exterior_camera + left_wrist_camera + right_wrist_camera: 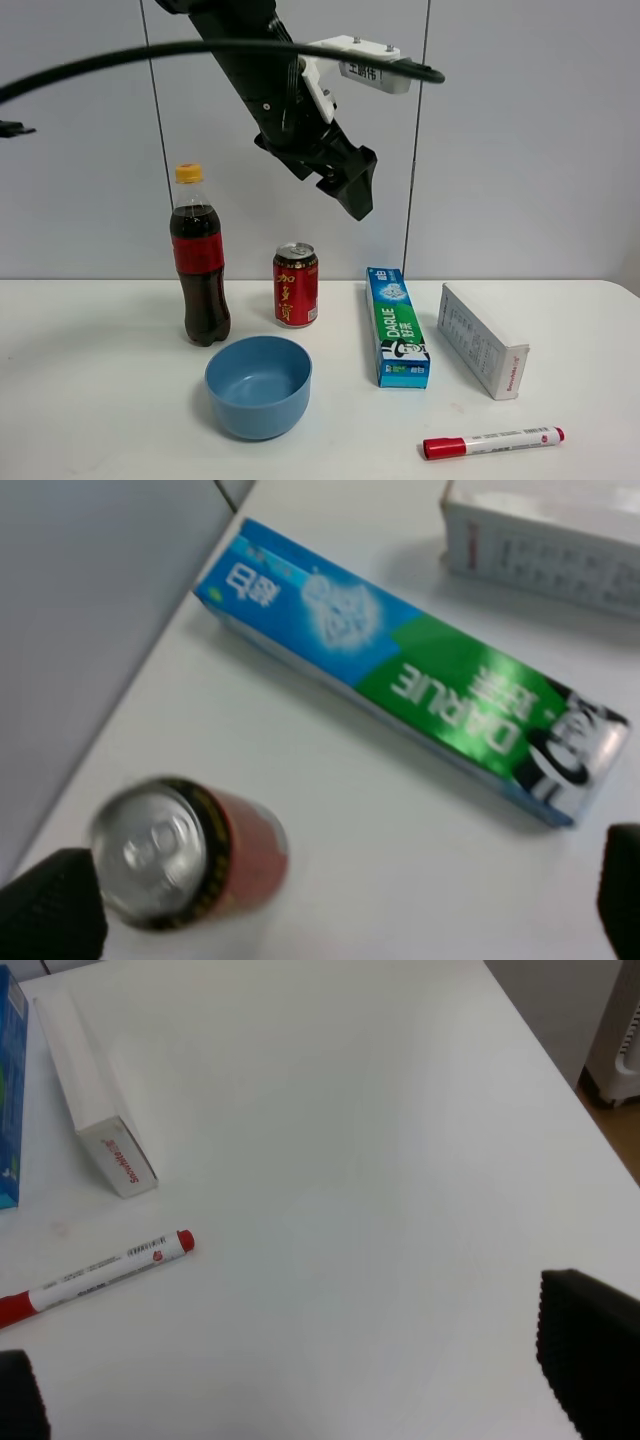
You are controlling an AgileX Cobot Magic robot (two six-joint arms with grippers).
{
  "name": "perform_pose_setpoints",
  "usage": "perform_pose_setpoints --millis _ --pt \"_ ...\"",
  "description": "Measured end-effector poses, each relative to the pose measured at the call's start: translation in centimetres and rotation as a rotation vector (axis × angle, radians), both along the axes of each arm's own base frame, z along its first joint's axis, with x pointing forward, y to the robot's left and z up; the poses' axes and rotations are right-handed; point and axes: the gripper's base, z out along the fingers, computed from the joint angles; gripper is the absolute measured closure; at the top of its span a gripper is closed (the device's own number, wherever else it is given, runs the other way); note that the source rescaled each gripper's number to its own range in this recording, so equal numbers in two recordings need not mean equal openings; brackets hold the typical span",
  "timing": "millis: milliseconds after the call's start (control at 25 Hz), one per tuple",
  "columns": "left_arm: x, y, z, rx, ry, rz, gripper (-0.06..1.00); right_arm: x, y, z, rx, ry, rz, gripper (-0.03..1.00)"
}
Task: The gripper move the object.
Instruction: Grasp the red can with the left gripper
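Observation:
My left gripper is going to move the red can into the blue bowl (258, 385), so next it will grab the can by its cylindrical body (296, 293).
The small red can (296, 285) with yellow characters and a silver top stands upright on the white table (100, 400), between the cola bottle and the toothpaste box. My left gripper (357, 190) hangs high in the air above and a little right of the can, empty. In the left wrist view the can (190, 855) shows from above near one black fingertip (50, 910); the gripper (335, 910) is open wide. My right gripper (300, 1380) is open and empty over bare table; it is out of the exterior view.
A cola bottle (200, 260) with a yellow cap stands left of the can. A blue bowl (258, 385) sits in front. A blue-green toothpaste box (396, 325), a white box (482, 340) and a red marker (492, 441) lie to the right.

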Motion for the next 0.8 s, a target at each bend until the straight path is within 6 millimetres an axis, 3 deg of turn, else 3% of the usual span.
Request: perform_pose_setpoints --millis 160,480,800 --pt "1.8 0.2 -1.4 0.005 -0.063 0.017 -0.06 0.0 0.0 0.0 0.000 0.000 0.000 -0.03" --pt "5.8 2.9 -5.5 0.026 -0.070 0.102 -0.06 0.0 0.0 0.0 0.000 0.000 0.000 -0.03" --pt "6.8 2.9 -8.5 0.043 -0.045 0.109 -0.06 0.0 0.0 0.0 0.000 0.000 0.000 -0.03"
